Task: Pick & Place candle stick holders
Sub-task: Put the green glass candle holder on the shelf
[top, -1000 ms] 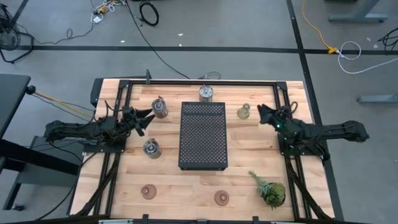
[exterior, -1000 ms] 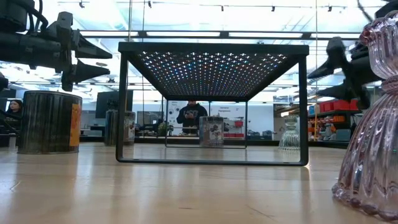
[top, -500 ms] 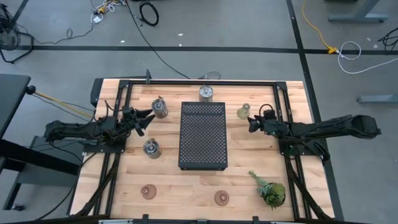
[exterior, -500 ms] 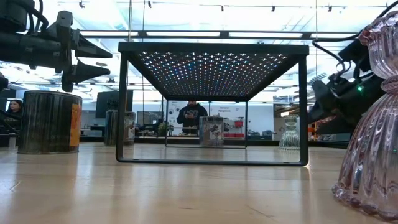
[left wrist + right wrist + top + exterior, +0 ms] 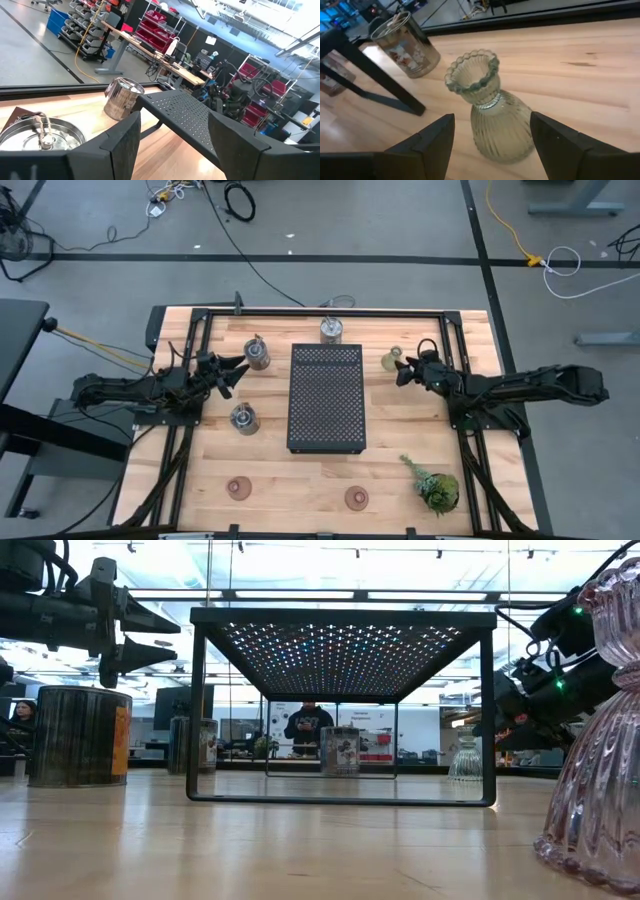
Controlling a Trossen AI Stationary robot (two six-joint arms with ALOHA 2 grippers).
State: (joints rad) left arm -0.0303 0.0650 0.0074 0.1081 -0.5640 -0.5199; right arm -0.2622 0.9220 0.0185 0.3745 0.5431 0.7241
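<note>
The right gripper isn't ready to close on the glass holder's neck (image 5: 391,359) (image 5: 489,102) yet: its fingers stop short of the neck, so it needs to first move toward the neck.
The pale green glass holder (image 5: 391,360) (image 5: 492,115) stands upright on its base at the tray's far right. My right gripper (image 5: 402,370) (image 5: 492,122) is open just beside it, low over the table. In the right wrist view its fingers stand on either side of the holder, apart from it. My left gripper (image 5: 236,371) (image 5: 175,127) is open and empty, next to a silvery holder (image 5: 258,356) (image 5: 42,137). Two more silvery holders (image 5: 332,330) (image 5: 243,418) and two pinkish-brown ones (image 5: 238,487) (image 5: 356,498) stand on the table.
The black perforated tray (image 5: 325,398) stands on legs at the table's middle. A leafy plant sprig (image 5: 435,485) lies near the front right. Black rails (image 5: 320,311) frame the table's far and side edges. In the low view a pinkish holder (image 5: 600,740) looms close.
My right gripper has gone toward the table's left edge and down, up to the pale green glass holder. The holder has not moved.
</note>
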